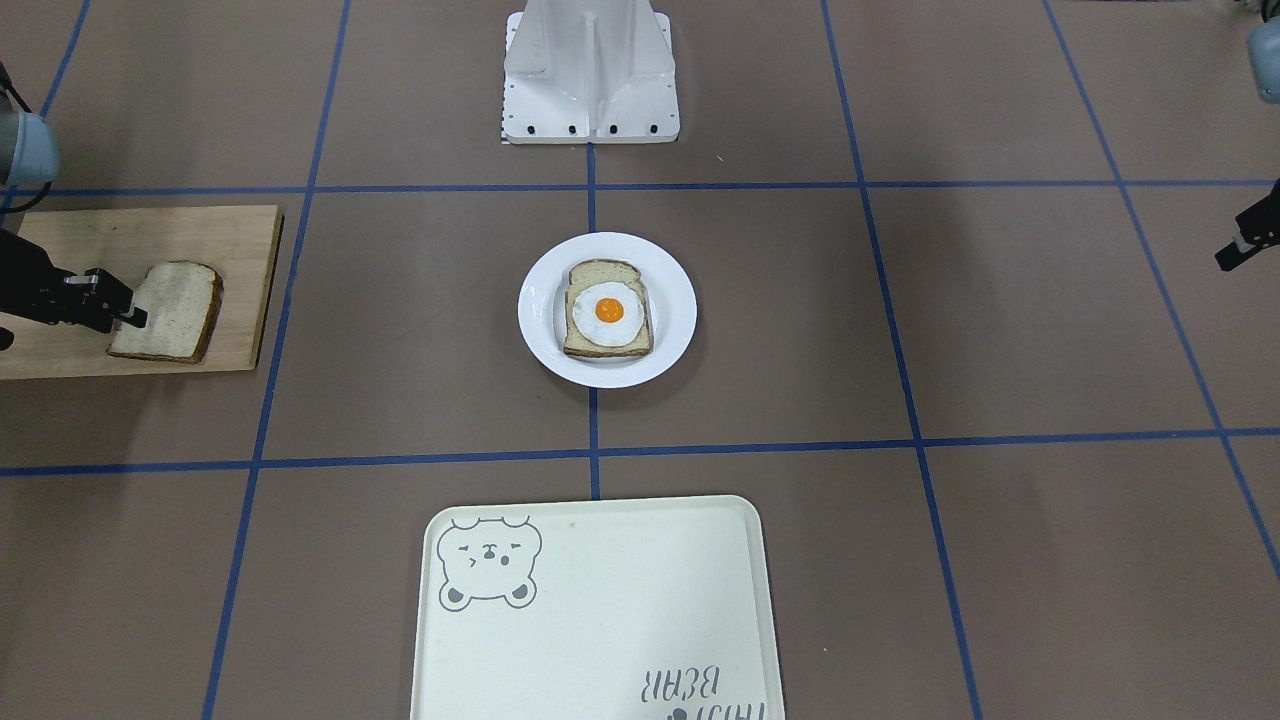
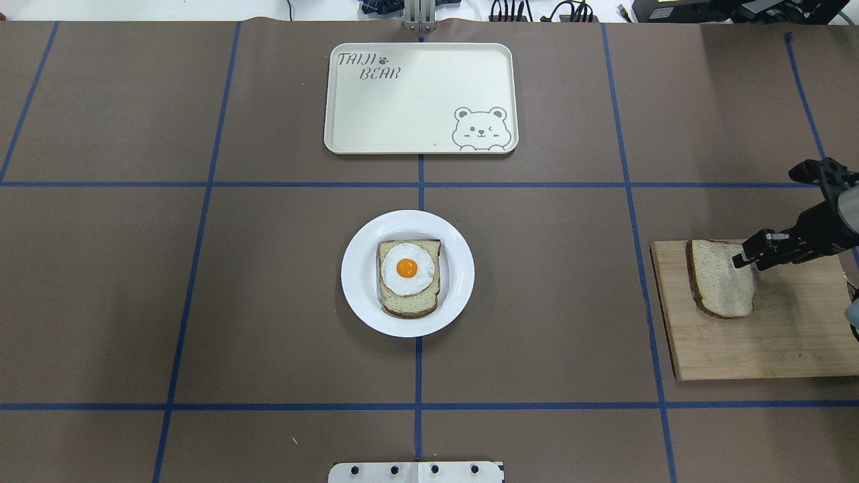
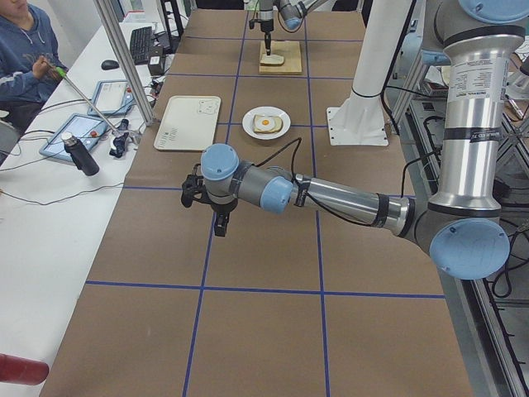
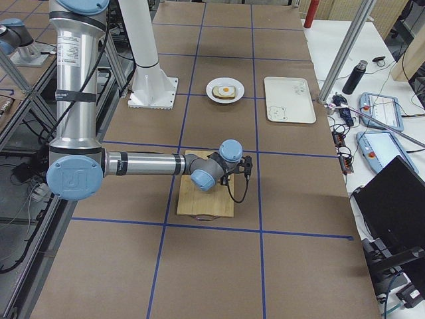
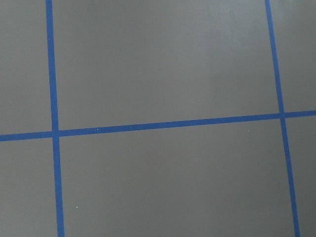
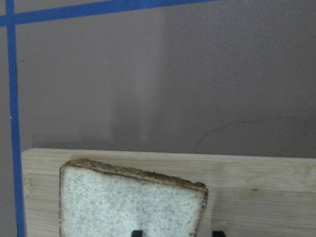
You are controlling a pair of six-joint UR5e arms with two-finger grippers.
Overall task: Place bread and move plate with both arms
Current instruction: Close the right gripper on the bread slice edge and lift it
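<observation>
The plain bread needs to go on top of the egg toast on the plate (image 1: 608,310). My right gripper should grab the plain bread by its crust edge next.
The plain bread (image 2: 718,282) lies flat on a wooden board (image 2: 792,335) at the table's right end; it also shows in the front view (image 1: 175,312). My right gripper (image 2: 745,258) hangs low over the bread's near edge. In the right wrist view its two fingertips (image 6: 137,232) stand apart, one over the bread (image 6: 128,202) and one beside it, so it is open. The white plate (image 2: 356,275) sits at the table's middle and holds a bread slice with a fried egg (image 2: 407,268). My left gripper (image 1: 1228,255) hovers over bare table far left; I cannot tell its state.
A cream bear-print tray (image 2: 402,107) lies across the table beyond the plate. The white fixed stand (image 1: 590,70) rises at the robot's side. Blue tape lines cross the brown table cover. The left wrist view shows only cover and tape.
</observation>
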